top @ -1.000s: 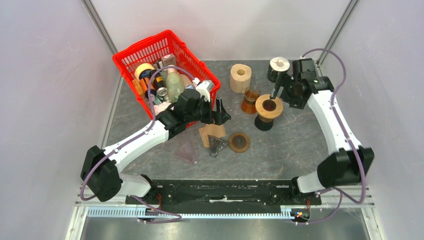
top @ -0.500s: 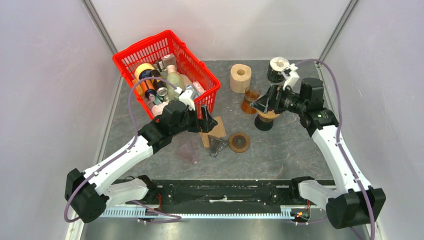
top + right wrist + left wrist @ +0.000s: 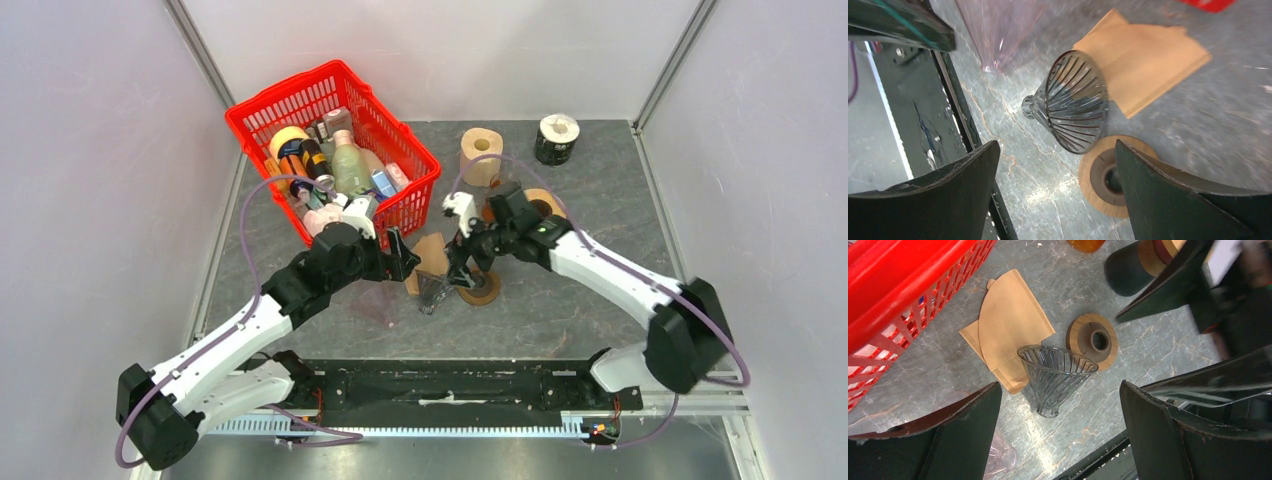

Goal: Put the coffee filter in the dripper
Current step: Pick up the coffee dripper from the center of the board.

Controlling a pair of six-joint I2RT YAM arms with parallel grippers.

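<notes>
The glass dripper's narrow spout [image 3: 1029, 107] has to stay free to sit in the wood-topped stand. My right gripper will next grab the dripper by its rim [image 3: 1074, 149].
The tan paper coffee filter [image 3: 432, 252] lies flat on the table beside the red basket, also seen in the left wrist view [image 3: 1010, 332] and the right wrist view [image 3: 1148, 60]. The clear ribbed glass dripper [image 3: 432, 292] lies on its side in front of it, its rim over the filter's edge [image 3: 1055, 372] [image 3: 1073, 107]. My left gripper [image 3: 403, 258] [image 3: 1059, 387] hovers open above and left of the filter. My right gripper [image 3: 462, 268] [image 3: 1058, 145] hovers open over the dripper and a wooden ring [image 3: 482, 285]. Neither holds anything.
The red basket [image 3: 330, 85] full of bottles stands at the back left. A pink plastic cone [image 3: 375, 302] lies left of the dripper. At the back stand a wood-topped dark stand [image 3: 545, 203], a tan roll [image 3: 480, 155] and a black can [image 3: 556, 138].
My right arm has swung from the back right, over the stand, down to the middle above the dripper and ring. My left gripper has drawn back slightly toward the near left.
</notes>
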